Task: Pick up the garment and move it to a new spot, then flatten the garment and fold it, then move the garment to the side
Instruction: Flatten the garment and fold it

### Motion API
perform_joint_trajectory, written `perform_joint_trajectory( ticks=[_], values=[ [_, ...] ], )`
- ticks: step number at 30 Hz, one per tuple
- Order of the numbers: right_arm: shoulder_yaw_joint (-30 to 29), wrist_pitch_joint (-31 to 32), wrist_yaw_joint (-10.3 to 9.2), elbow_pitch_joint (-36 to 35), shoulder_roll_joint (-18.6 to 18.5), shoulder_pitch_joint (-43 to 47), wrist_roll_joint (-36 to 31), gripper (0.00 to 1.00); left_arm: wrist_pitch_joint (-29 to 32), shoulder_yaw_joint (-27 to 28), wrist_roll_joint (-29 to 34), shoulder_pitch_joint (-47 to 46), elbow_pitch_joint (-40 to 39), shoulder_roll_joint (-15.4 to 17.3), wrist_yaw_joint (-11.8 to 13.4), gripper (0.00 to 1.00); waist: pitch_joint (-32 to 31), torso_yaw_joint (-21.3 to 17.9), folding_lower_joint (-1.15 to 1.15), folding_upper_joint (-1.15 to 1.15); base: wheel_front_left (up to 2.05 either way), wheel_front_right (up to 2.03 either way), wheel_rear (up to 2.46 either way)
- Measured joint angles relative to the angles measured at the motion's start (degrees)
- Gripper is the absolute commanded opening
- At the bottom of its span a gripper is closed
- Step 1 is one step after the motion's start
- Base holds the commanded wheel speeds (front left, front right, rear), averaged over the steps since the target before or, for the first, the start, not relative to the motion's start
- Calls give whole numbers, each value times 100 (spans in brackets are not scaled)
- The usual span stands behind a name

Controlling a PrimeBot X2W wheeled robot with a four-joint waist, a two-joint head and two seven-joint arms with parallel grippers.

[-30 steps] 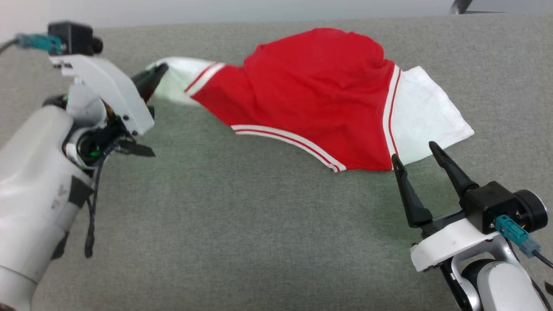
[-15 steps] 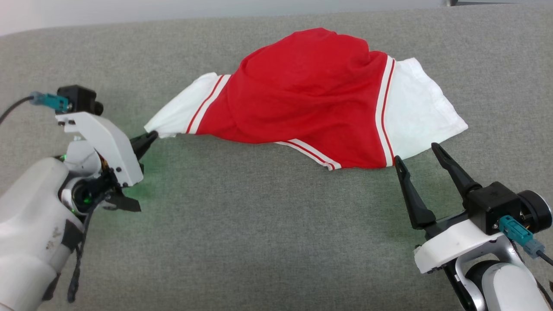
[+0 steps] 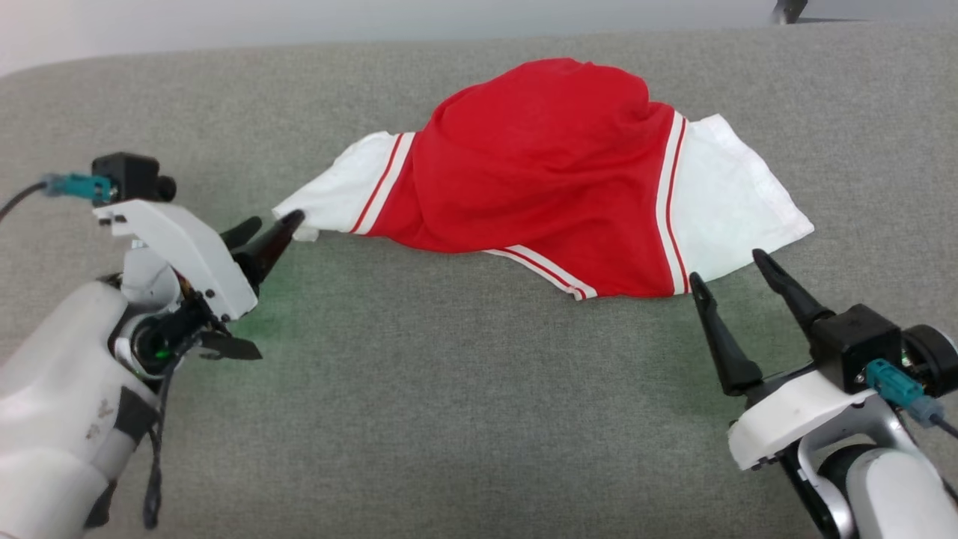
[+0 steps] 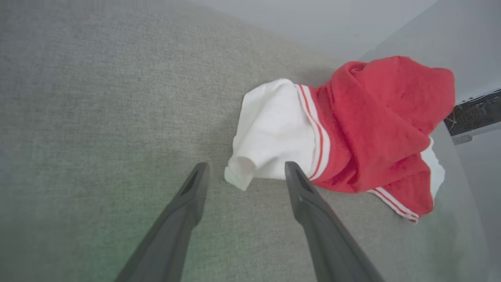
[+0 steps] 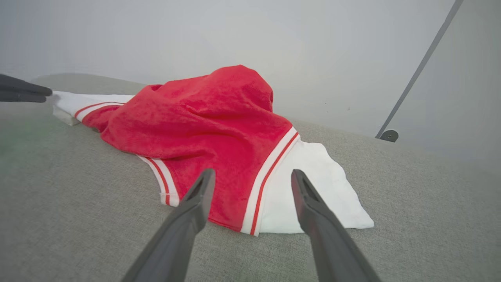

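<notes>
The white sleeve (image 3: 718, 199) lies spread flat on the grey surface, so my right gripper should grab the garment by the sleeve's outer edge (image 3: 770, 175) next.
The garment (image 3: 539, 172) lies in a rumpled heap on the grey surface, bright red in the middle, with a white panel at each end edged by white bands and red stripes. My left gripper (image 3: 275, 219) is open, its tips just at the left white corner, nothing clamped. In the left wrist view the garment (image 4: 372, 125) has that white corner lying loose between the spread fingers of the left gripper (image 4: 245, 166). My right gripper (image 3: 727, 266) is open just short of the right white panel. The right wrist view shows the garment (image 5: 203, 117) beyond the right gripper (image 5: 253, 172).
The grey fabric surface (image 3: 449, 389) stretches wide in front of the garment. Its far edge (image 3: 299, 46) meets a pale wall. A dark slanted pole with a round foot (image 5: 388, 135) stands beyond the surface on the right.
My left gripper, shut on the white corner before, drew it down and toward me, then opened and let it go. The right gripper stayed open and in place.
</notes>
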Motion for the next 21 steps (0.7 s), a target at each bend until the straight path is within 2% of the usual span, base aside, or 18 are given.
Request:
perform_joint_trajectory(
  ticks=[8,14,17,21],
  values=[
    [-132,250,0,152,-148,60,140,100,-1279,225,137,821,-683,213,1,100,-212,81,0,0,0,0,0],
    [-359,538,0,223,-265,287,279,100,-2216,164,386,1850,-1217,199,314,100,-366,192,0,0,0,0,0],
    [-493,775,0,226,-357,381,387,100,-2470,144,553,2341,-1544,149,519,100,-412,295,0,0,0,0,0],
    [-631,1301,0,292,-688,332,634,100,-2595,441,871,2841,-2017,-49,771,100,-448,478,0,0,0,0,0]
  ],
)
